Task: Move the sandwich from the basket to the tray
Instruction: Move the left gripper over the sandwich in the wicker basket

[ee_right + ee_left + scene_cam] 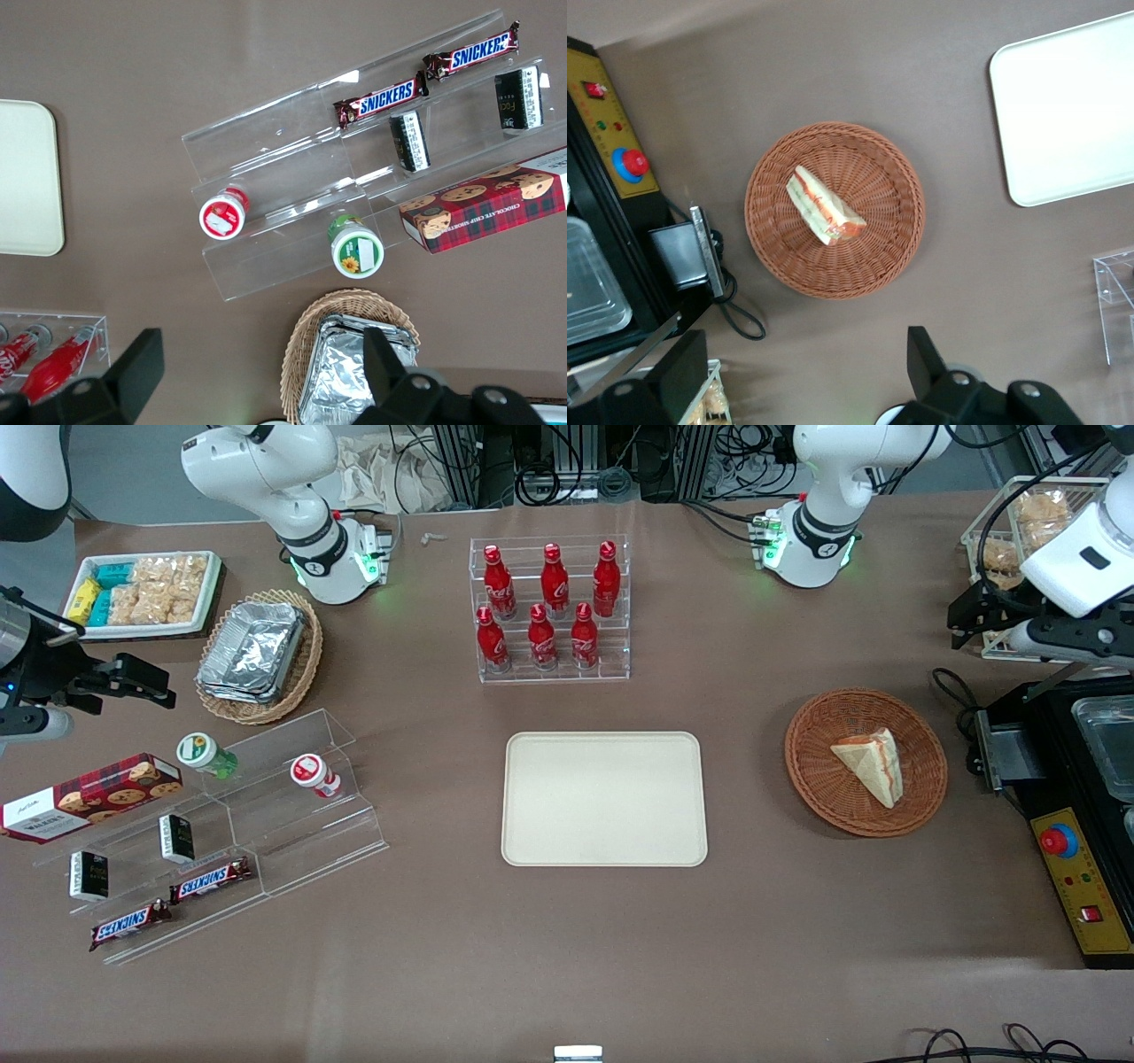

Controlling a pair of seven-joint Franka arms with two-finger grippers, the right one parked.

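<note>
My gripper should next grab the sandwich [873,764] across its flat bread sides, to move it from the basket to the tray [604,797].
The sandwich [873,764] [824,206], a wrapped pale wedge with red-pink filling along its edge, lies in the round reddish-brown basket [828,797] [877,257]. The cream tray [604,797] [1072,115] lies flat and bare beside the basket, toward the parked arm's end. My gripper [966,615] [802,363] hangs open and holds nothing. It is raised above the table, farther from the front camera than the basket and a little toward the working arm's end. Its two black fingers [921,354] stand wide apart, well clear of the basket.
A black machine with a red button [1059,840] and a looped cable [952,691] stand close beside the basket. A wire rack of bread [1028,514] is near the gripper. A clear rack of red bottles [551,611] stands farther from the camera than the tray.
</note>
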